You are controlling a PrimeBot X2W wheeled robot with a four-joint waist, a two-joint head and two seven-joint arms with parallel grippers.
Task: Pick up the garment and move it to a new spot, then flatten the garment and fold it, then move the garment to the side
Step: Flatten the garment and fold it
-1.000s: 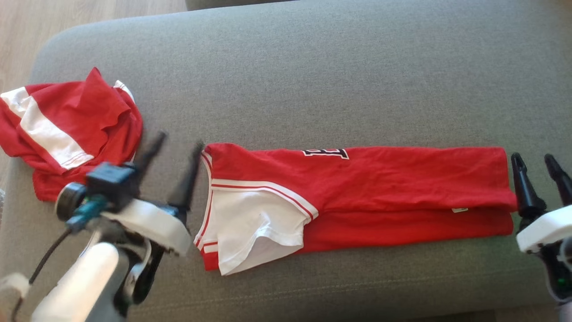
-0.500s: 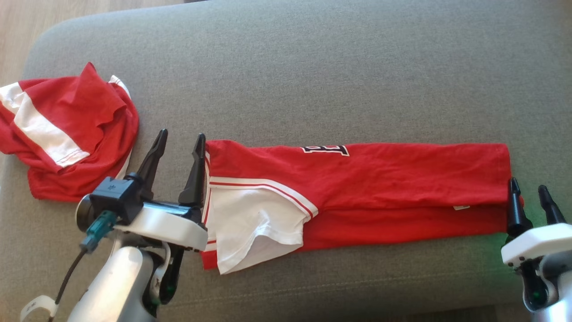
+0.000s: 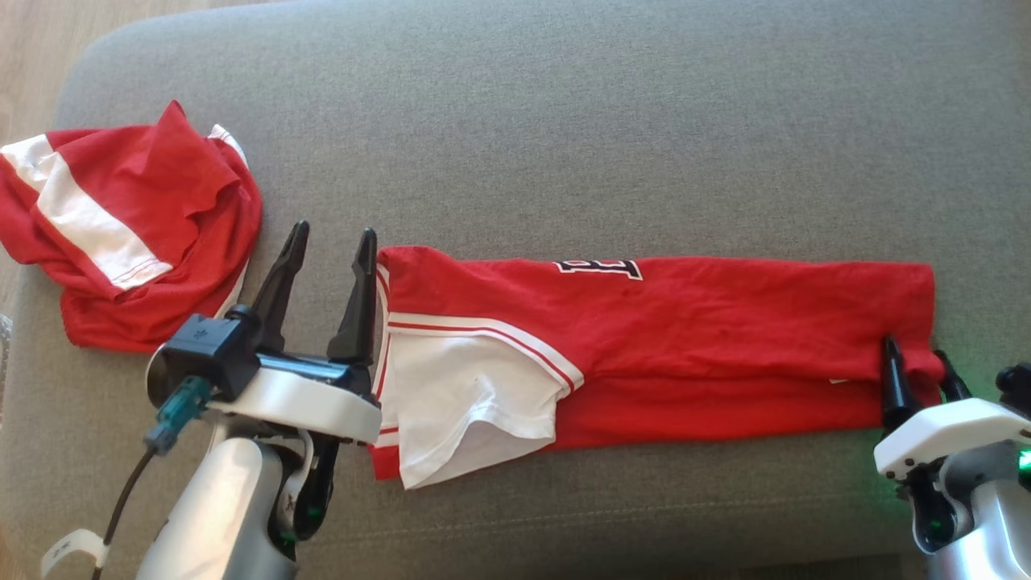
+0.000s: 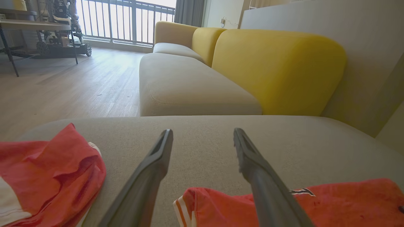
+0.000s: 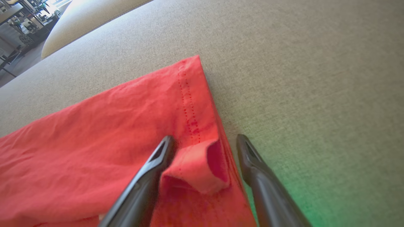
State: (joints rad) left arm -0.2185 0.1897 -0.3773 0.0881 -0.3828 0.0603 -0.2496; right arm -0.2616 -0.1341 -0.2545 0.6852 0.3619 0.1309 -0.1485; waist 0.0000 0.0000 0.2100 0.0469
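The right gripper pinches the garment by that raised hem (image 3: 923, 367) next, where a fold stands up while the rest of the garment (image 3: 734, 319) lies flat.
The garment (image 3: 685, 338), a red shirt with white sleeve and trim, lies folded into a long strip across the grey cushion (image 3: 564, 121). My left gripper (image 3: 334, 235) stands open at its collar end, the right finger just above the collar edge. In the left wrist view the collar corner (image 4: 202, 205) lies low between my left gripper's (image 4: 202, 131) fingers. My right gripper (image 3: 916, 354) is open at the hem end. In the right wrist view my right gripper (image 5: 204, 140) straddles a raised fold of the hem (image 5: 195, 170).
A second red and white garment (image 3: 129, 234) lies crumpled at the cushion's left end, also seen as a red heap (image 4: 47, 170) beside my left fingers. Wooden floor (image 3: 32, 72) lies past the left edge. A yellow-backed sofa (image 4: 271, 66) stands beyond.
My left gripper has moved right, up against the collar end. My right gripper has come down onto the hem, which now bunches up between its fingers. The camera shifted slightly.
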